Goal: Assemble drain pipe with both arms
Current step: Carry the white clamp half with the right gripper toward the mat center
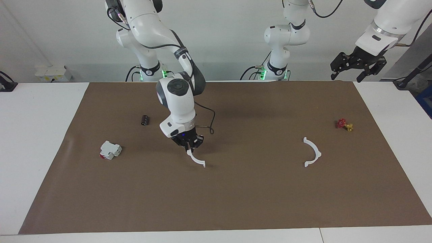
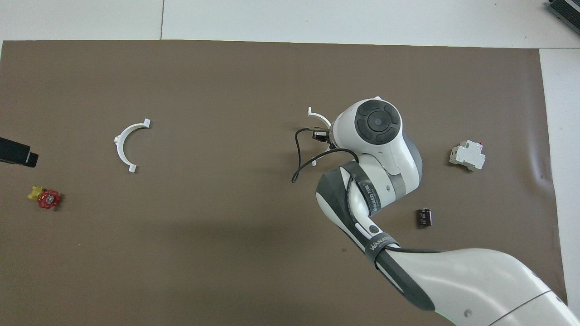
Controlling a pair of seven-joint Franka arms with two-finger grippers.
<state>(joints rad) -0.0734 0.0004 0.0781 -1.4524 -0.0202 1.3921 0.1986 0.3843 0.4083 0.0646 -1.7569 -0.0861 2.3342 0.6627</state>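
The white arc still hangs above the brown mat, so it stays held in my right gripper for now. I should move it about 11 cm across, toward the middle of the mat, and lower it about 6 cm first, then let go.
The drain pipe is in two white half-ring arcs. One arc (image 1: 196, 160) (image 2: 319, 117) hangs from my right gripper (image 1: 188, 146) (image 2: 323, 136), which is shut on its middle over the brown mat, a little to the right arm's side of the middle. Its ends sit above the mat. The wrist hides most of this grip in the overhead view. The other arc (image 1: 312, 152) (image 2: 126, 145) lies flat on the mat toward the left arm's end. My left gripper (image 1: 347, 75) (image 2: 17, 153) waits open and empty, high over the mat's corner at that end.
A small red-and-yellow valve (image 1: 344, 125) (image 2: 45, 198) lies beside the free arc, nearer the robots. A white blocky part with a red end (image 1: 110, 150) (image 2: 467, 155) and a small dark cylinder (image 1: 144, 120) (image 2: 424, 217) lie toward the right arm's end of the mat (image 1: 236, 202).
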